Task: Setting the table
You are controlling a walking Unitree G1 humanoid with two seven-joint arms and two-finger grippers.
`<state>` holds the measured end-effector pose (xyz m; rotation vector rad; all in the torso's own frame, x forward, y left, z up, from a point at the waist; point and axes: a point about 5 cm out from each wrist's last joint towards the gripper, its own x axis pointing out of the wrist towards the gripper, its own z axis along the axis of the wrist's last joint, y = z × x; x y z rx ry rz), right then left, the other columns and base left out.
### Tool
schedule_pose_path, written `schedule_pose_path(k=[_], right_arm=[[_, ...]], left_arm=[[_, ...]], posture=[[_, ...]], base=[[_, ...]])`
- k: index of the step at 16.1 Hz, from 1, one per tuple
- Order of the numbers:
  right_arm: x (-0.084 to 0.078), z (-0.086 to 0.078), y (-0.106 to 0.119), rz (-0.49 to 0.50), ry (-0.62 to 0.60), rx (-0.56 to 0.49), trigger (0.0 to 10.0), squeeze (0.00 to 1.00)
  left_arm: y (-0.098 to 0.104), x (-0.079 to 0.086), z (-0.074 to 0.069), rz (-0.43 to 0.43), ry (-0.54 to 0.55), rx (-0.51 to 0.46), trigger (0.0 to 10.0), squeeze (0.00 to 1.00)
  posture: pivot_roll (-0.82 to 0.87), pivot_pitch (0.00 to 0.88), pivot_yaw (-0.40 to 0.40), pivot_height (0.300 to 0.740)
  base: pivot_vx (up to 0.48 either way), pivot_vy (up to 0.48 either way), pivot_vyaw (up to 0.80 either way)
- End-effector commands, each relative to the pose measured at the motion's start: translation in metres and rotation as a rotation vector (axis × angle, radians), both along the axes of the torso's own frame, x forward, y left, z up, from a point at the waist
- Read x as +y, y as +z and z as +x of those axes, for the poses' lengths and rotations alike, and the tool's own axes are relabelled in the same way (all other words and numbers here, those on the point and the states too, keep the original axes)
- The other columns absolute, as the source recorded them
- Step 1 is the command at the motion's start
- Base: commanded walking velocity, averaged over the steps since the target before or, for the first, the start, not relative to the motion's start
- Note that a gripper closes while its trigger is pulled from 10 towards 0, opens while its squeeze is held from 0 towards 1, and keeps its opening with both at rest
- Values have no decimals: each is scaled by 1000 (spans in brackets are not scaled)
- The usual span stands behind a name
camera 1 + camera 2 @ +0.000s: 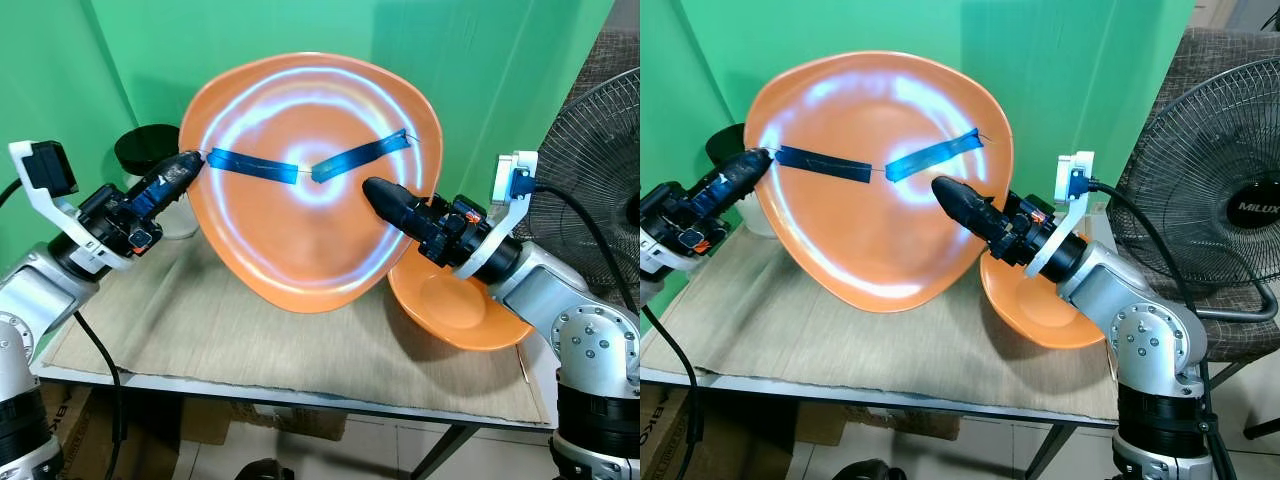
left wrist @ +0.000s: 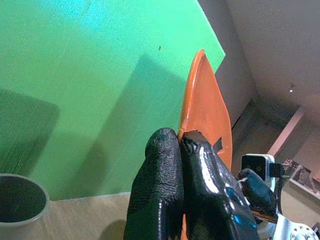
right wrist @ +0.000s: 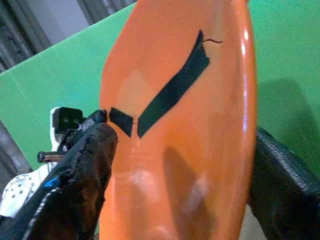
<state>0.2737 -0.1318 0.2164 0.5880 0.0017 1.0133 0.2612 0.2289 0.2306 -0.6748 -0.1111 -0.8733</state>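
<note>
My right gripper is going to take hold of the orange plate next by its right edge, below the tape (image 1: 408,240), because a thin crack (image 1: 413,137) runs from the tape to the edge of the plate.
A large orange plate (image 1: 300,235) with two blue tape strips (image 1: 250,165) across its face is held up on edge above the table, its face turned toward me. My left gripper (image 1: 195,160) is shut on the plate's left rim, and the left wrist view shows its fingertips (image 2: 172,150) pinched on that edge. My right gripper (image 3: 185,132) is open and straddles the plate's right side. One of its fingers (image 1: 385,200) lies in front of the face and the other is hidden behind. A second orange plate (image 1: 455,315) lies on the table under my right arm.
A woven mat (image 1: 200,330) covers the table, whose front edge runs close to me. A grey cup (image 1: 150,150) with a dark rim stands at the back left. A green backdrop (image 1: 480,70) closes the rear. A floor fan (image 1: 1230,200) stands to the right.
</note>
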Motion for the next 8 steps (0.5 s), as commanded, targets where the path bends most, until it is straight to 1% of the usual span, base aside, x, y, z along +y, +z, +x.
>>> schedule_pose_path(k=[1, 4, 8], right_arm=[[2, -3, 2, 2, 21, -22, 0, 0], [4, -6, 3, 25, 48, -31, 0, 0], [5, -6, 3, 29, 67, -35, 0, 0]], left_arm=[[13, 0, 1, -13, -7, -71, 0, 0], [14, -1, 2, -18, -11, -78, 0, 0], [15, -1, 4, -27, -11, -88, 0, 0]], posture=[[74, 0, 56, 740], [76, 0, 55, 740], [78, 0, 53, 740]], base=[[0, 0, 0], [0, 0, 0], [0, 0, 0]])
